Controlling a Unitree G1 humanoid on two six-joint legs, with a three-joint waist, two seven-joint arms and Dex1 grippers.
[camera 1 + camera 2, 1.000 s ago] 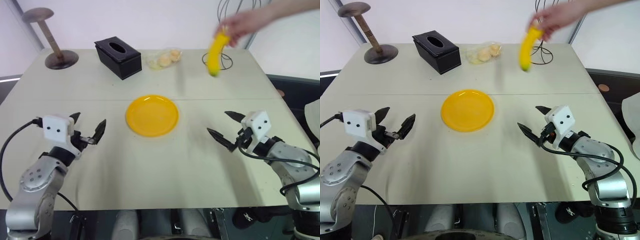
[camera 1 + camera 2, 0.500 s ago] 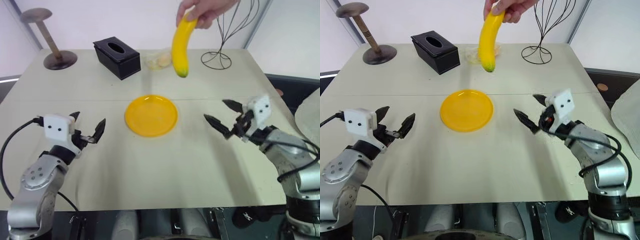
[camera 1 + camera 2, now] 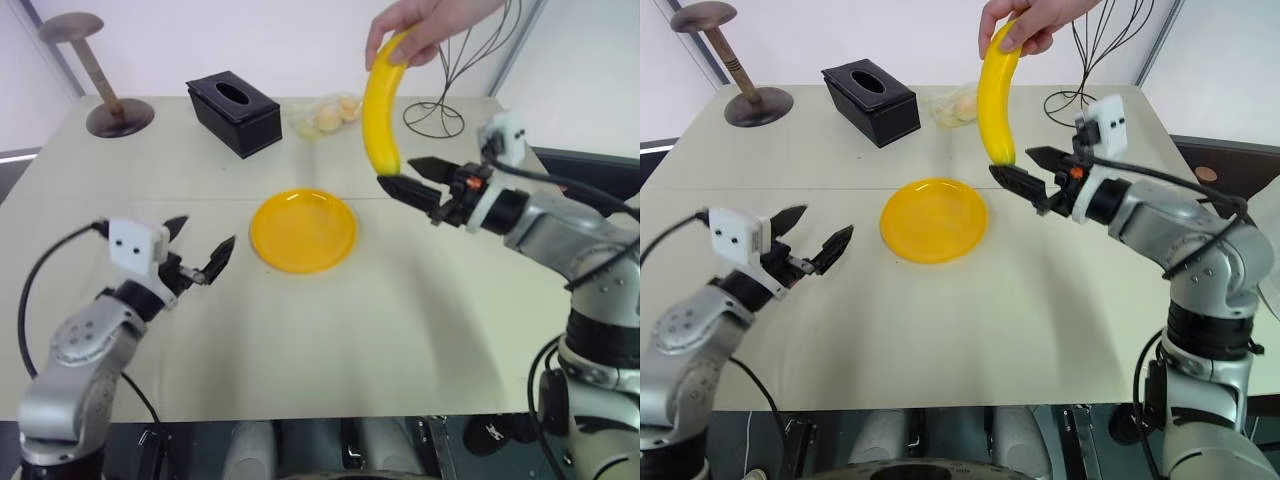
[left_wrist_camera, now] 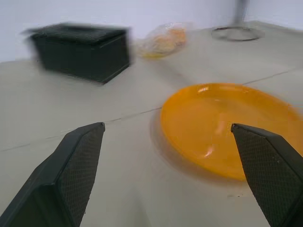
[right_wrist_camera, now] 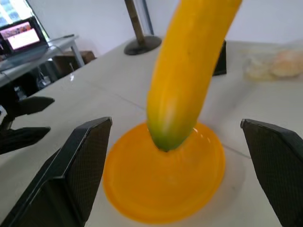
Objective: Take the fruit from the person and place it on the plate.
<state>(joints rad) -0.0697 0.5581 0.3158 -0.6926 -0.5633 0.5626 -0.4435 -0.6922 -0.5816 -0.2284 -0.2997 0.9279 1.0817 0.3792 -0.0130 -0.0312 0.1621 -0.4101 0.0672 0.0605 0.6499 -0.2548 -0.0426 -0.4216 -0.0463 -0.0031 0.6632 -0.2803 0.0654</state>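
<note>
The banana's lower tip (image 3: pixel 385 168) (image 5: pixel 168 139) hangs short of my right gripper's fingers, so closing now would miss it. My right gripper first moves toward the banana's tip, then closes on the banana.
A person's hand (image 3: pixel 420 25) holds the fruit, a long yellow banana (image 3: pixel 380 110), by its top end, so that it hangs upright above the table's far half. My right gripper (image 3: pixel 397 172) is raised and open. Its fingers point left, just beside the banana's lower tip (image 5: pixel 165 137), with one finger on each side and neither touching. The yellow-orange plate (image 3: pixel 303 230) lies flat at mid-table, below and left of the banana. Lower at the left, my left gripper (image 3: pixel 205 232) is open and holds nothing, pointing toward the plate (image 4: pixel 227 127).
A black tissue box (image 3: pixel 236 112) stands at the back, with a wooden stand (image 3: pixel 100 80) in the far left corner. A clear bag of small round fruits (image 3: pixel 325 115) lies behind the banana. A black wire stand (image 3: pixel 440 110) is at the back right.
The person's hand brought the banana left and down toward mid-table. My right gripper rose and swung left up to its lower tip. My left gripper moved slightly toward the plate.
</note>
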